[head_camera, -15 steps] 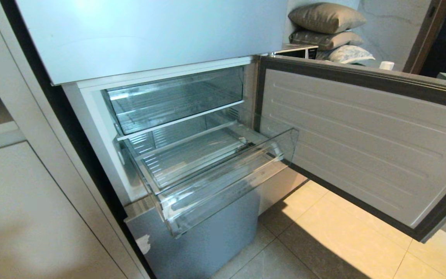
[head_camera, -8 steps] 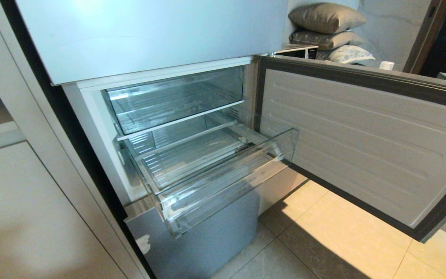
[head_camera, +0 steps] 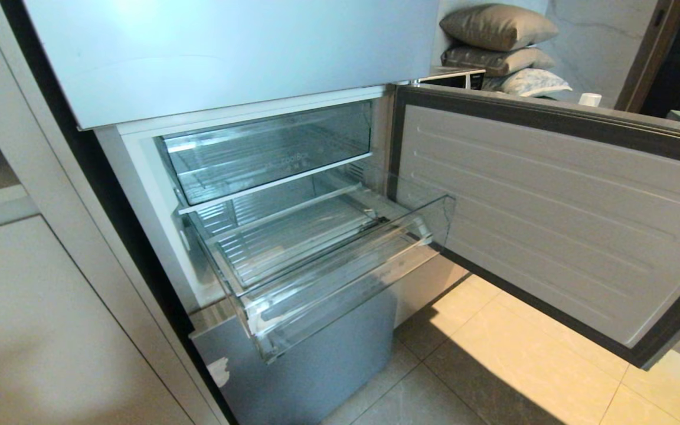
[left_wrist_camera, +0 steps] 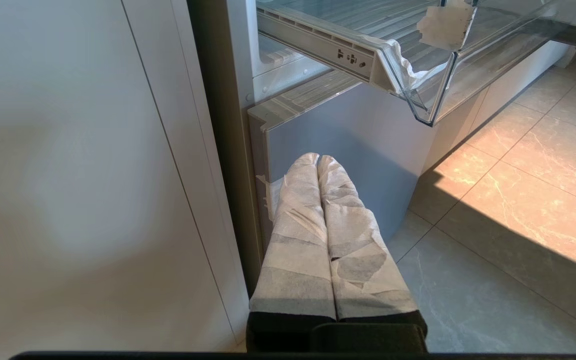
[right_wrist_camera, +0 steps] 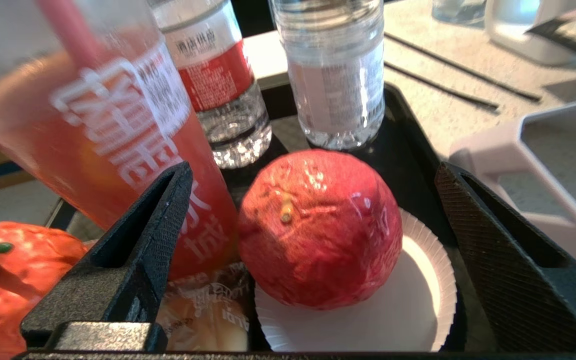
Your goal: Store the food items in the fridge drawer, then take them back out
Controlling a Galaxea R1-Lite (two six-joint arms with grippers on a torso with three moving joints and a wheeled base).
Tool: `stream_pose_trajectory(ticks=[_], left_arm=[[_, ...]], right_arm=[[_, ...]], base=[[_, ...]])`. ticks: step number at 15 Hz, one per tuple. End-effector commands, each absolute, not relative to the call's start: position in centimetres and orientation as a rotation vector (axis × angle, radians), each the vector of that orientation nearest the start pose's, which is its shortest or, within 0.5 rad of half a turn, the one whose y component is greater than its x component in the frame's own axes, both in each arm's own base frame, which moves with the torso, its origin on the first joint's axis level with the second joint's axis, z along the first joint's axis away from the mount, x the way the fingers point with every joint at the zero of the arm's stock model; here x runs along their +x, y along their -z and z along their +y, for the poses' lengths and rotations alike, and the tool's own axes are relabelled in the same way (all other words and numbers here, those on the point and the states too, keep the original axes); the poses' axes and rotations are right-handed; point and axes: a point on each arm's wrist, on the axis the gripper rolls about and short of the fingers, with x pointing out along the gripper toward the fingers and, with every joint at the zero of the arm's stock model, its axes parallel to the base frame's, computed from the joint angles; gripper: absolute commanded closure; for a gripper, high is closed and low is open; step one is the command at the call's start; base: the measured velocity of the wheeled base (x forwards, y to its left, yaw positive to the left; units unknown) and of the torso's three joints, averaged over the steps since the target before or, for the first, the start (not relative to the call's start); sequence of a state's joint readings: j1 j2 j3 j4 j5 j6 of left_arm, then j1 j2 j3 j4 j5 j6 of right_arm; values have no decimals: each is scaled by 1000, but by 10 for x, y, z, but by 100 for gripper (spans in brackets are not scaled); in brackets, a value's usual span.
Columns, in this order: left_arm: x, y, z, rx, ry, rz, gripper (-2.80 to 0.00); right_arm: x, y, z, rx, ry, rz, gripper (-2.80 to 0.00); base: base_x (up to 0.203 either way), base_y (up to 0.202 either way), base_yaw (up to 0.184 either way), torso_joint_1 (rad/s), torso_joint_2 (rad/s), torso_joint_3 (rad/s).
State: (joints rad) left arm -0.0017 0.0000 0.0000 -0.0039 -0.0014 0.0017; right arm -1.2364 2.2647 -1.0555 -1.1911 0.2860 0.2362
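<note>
My right gripper should next store the red fruit in the clear fridge drawer, so it should grab the fruit by its round middle [right_wrist_camera: 320, 231].
The clear fridge drawer [head_camera: 340, 277] stands pulled out and empty in the head view; its corner [left_wrist_camera: 418, 65] also shows in the left wrist view. In the right wrist view a dull red round fruit [right_wrist_camera: 318, 230] rests on a white paper plate [right_wrist_camera: 418, 310] inside a black tray [right_wrist_camera: 408, 130]. My right gripper [right_wrist_camera: 313, 167] is open, one black finger on each side of the fruit and apart from it. A bright red pepper-like piece [right_wrist_camera: 13, 270] with a green stem lies beside it. My left gripper [left_wrist_camera: 317, 159] is shut and parked low by the fridge's bottom panel.
A cup of red drink, two water bottles [right_wrist_camera: 335, 75] and a wrapped bread [right_wrist_camera: 203, 315] crowd the tray beside the fruit. A white container [right_wrist_camera: 543, 165] sits next to the tray. The fridge door [head_camera: 552, 218] hangs open on the right, over the tiled floor.
</note>
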Motion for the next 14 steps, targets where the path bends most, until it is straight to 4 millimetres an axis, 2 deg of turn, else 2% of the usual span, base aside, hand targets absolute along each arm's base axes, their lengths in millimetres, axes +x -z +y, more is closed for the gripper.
stream_pose_trajectory(ticks=[1,8,12,13,14], left_arm=[[-23,-76,0,2,3,-3,0],[-23,-76,0,2,3,-3,0],[-23,-76,0,2,3,-3,0],[-23,-76,0,2,3,-3,0],[-23,-76,0,2,3,-3,0]], right_arm=[[147,-85,-403,240,943,-93,-280],[151,-70,-414,248,938,-84,-280],[151,-65,-415,256,924,-75,-280],[151,-65,-415,259,924,-75,-64],[151,-64,-415,259,922,-73,0]], base=[[0,0,0,0,0,0],[0,0,0,0,0,0],[0,0,0,0,0,0],[0,0,0,0,0,0],[0,0,0,0,0,0]])
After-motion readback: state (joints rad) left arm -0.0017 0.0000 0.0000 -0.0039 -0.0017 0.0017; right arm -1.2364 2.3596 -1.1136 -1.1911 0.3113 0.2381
